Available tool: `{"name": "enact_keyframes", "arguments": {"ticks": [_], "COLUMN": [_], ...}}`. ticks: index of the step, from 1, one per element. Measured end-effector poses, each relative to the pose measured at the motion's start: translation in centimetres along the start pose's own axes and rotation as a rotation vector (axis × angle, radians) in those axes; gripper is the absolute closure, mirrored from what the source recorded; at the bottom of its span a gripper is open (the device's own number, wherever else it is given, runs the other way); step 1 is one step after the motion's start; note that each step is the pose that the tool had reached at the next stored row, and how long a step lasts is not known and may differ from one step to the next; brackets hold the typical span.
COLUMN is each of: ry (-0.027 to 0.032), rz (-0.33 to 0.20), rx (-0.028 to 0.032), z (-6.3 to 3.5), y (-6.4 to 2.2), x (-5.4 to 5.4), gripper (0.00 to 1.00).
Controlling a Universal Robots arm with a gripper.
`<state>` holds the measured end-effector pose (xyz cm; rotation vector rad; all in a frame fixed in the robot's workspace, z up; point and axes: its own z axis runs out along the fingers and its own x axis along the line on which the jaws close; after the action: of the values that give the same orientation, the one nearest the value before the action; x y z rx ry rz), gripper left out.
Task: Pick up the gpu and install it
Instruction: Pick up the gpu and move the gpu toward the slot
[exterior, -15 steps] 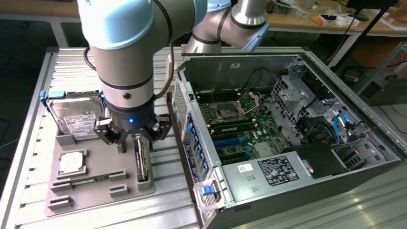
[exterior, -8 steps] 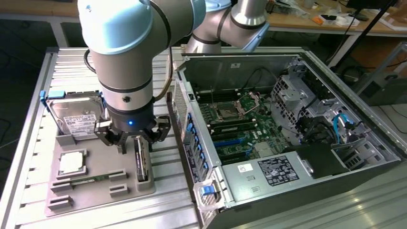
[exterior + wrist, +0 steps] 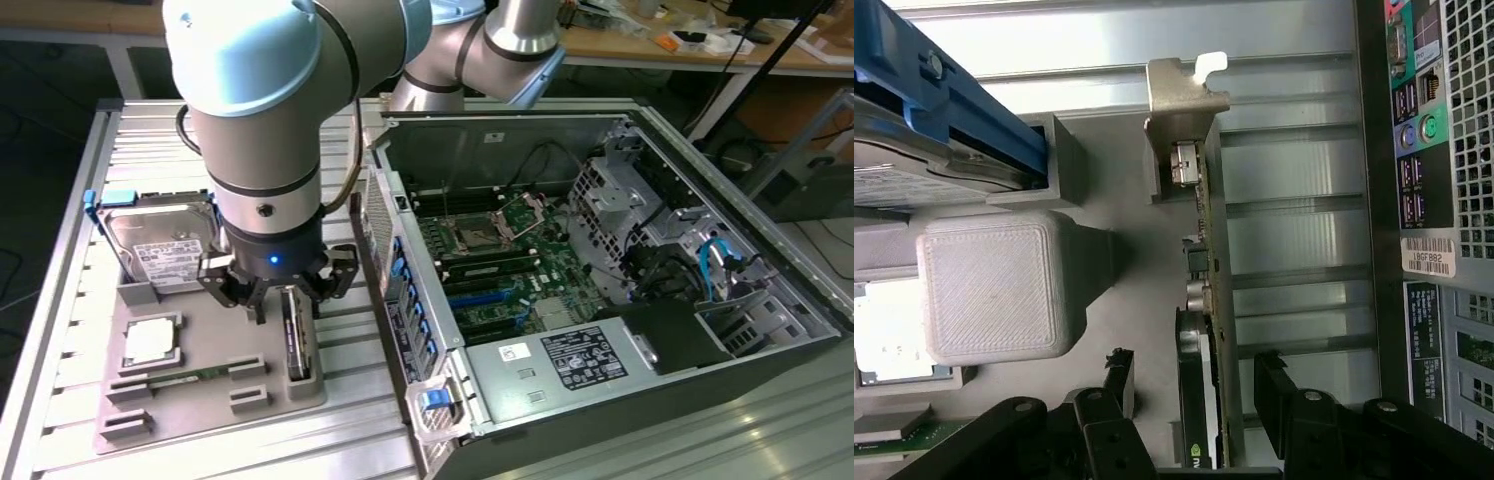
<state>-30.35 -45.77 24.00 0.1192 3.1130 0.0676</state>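
Observation:
My gripper will next grab the GPU by its flat-sided fan section (image 3: 294, 335) to install it, because a bent silver bracket sticks out from one end of the GPU.
The gpu (image 3: 298, 345) stands on its long edge in a slot of the grey holder tray (image 3: 200, 415), at the side nearest the computer case. In the wrist view the gpu (image 3: 1206, 300) is seen edge-on, with its green board, its dark fan side and its silver end bracket (image 3: 1184, 110). My gripper (image 3: 288, 292) hangs directly over the card and is open. In the wrist view the gripper (image 3: 1196, 385) straddles the card. One of its black fingers (image 3: 1119, 380) stands on each side of the card, and a gap shows between each finger and the card.
On the tray also lie a silver hard drive (image 3: 160, 245) in a blue-railed bracket, a square processor (image 3: 150, 340) and a narrow memory stick (image 3: 187, 378). The open computer case (image 3: 601, 260) with its motherboard (image 3: 507, 270) lies to the exterior view's right. Its rear port panel (image 3: 1434, 150) is close by.

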Motion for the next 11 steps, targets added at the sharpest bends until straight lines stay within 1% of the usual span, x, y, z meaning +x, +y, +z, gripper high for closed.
{"name": "enact_keyframes", "arguments": {"ticks": [3,4,5,6,8,9,10,11], "ry": [0.0000,-0.0001,0.0000,0.0000,0.0000,0.0000,-0.0001,-0.0001], "rz": [0.000,0.000,0.000,0.000,0.000,0.000,0.000,0.000], "rx": [0.0000,0.0000,0.0000,0.0000,0.0000,0.0000,-0.0001,-0.0001], "z": [0.00,0.00,0.00,0.00,0.00,0.00,0.00,0.01], "y": [-0.03,-0.03,-0.04,-0.04,-0.04,-0.04,-0.04,-0.04], "x": [0.00,0.00,0.00,0.00,0.00,0.00,-0.02,-0.05], "gripper": [0.40,0.42,0.48,0.48,0.60,0.60,0.67,0.67]}}
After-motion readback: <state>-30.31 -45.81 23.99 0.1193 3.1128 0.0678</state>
